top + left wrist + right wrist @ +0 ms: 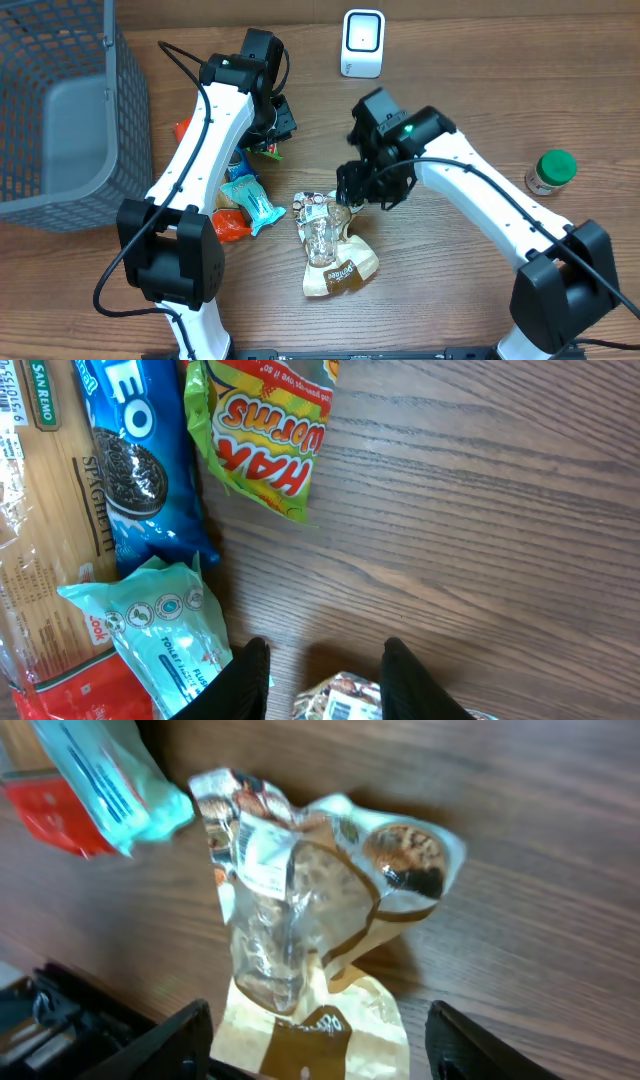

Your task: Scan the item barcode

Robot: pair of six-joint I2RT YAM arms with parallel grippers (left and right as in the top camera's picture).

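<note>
The robot's right gripper should reach the crumpled bag (330,248) and grab the bag's clear middle beside its brown part, so the white barcode label stays free to scan.
The item, a crumpled clear-and-brown snack bag (330,248), lies on the table with a white barcode label (262,850) near its top. My right gripper (348,190) hovers just above the bag's top. In the right wrist view it (320,1050) is open wide, with the bag (300,930) lying loose below between the fingers. A white scanner (362,43) stands at the table's far edge. My left gripper (275,118) hangs over the packet pile. In the left wrist view it (325,685) is open over bare wood and holds nothing.
A grey mesh basket (60,110) fills the far left. Beside the left arm lie an Oreo pack (130,460), a gummy worms bag (265,430), spaghetti (50,540), a teal tissue pack (165,630) and a red packet (230,225). A green-lidded jar (552,170) stands at the right.
</note>
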